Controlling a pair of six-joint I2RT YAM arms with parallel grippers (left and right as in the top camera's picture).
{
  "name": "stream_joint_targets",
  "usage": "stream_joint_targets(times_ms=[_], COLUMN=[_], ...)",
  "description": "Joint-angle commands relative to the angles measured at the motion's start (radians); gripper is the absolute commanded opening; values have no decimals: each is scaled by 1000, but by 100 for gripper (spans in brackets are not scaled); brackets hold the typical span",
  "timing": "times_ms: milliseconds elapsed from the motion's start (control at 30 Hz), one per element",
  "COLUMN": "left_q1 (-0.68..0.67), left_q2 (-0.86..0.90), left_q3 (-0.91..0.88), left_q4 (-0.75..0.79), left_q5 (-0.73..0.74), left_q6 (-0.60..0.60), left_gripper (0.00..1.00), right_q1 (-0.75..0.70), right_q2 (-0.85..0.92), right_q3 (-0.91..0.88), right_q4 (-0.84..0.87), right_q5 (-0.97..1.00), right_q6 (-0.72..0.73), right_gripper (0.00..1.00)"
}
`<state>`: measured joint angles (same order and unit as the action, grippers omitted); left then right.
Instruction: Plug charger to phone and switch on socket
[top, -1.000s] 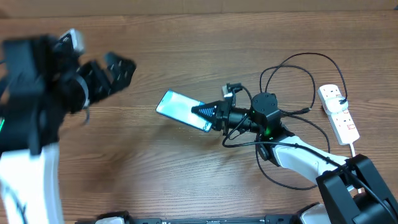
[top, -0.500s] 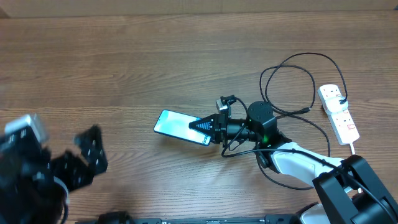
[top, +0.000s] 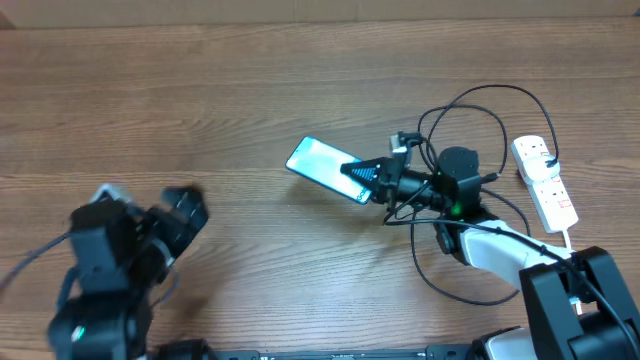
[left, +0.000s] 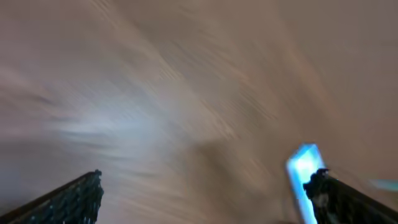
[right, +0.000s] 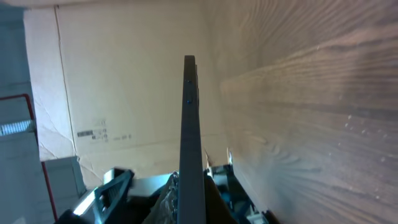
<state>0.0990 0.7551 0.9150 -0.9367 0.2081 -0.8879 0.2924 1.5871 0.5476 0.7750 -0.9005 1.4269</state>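
Note:
Next, my left gripper grabs the phone (top: 322, 164) toward its loose end, so the phone's end in my right gripper stays open to plug in the charger.
My right gripper (top: 366, 177) is shut on one end of the phone (top: 322, 164), whose lit blue-teal screen faces up near the table's middle. In the right wrist view the phone (right: 189, 118) shows edge-on as a dark slab, clamped in the right gripper (right: 191, 202). The charger (top: 478, 96) lies in loose black loops behind and under the right arm. At the far right sits the white socket (top: 544, 182). My left gripper (top: 184, 214) hangs open at the lower left, far from the phone. The left wrist view is blurred: left gripper (left: 206, 180) open and empty, the phone (left: 301, 169) a blue streak.
A white cord (top: 566, 236) leaves the socket toward the front edge. Cardboard (right: 118, 81) stands beyond the table in the right wrist view. Bare wooden tabletop (top: 200, 90) spreads across the left and back.
The right gripper carried the phone right and toward the back. The left arm swung down from the far left to the lower left, still open.

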Motion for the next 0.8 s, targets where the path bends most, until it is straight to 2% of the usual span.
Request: stream_joint_targets(times_ms=[0,67,133,233,267,333,600,767], left_q1=[5,2,-6,-27,-38,-62,-167,-180], left_q2=[31,62,89,124,134,146,160,160], left_q3=[-140,-224,-278,-321,-323,-323,-323,-323], left_q4=[153,298,420,556,575,600,643,643], left_q5=[397,514,573,590,585,568,481,467], left_q6=[-296,-414,-482,-524,-535,-550,-560,-560], left_gripper=[100,100,100,95,94,93,80,67], right_q1=[-8,-1,15,51,72,103,273,312], right_q2=[-14,-14,-14,-14,-14,-14,-14,-14], right_q3=[-1,-1,-1,-1,-1,-1,0,2], right_q4=[16,16,2,-64,-92,-105,-9,8], right_q5=[16,54,107,176,197,224,366,375], right_q6=[-15,-15,-5,130,210,278,465,591], right_gripper=[4,4,4,4,4,4,4,4])
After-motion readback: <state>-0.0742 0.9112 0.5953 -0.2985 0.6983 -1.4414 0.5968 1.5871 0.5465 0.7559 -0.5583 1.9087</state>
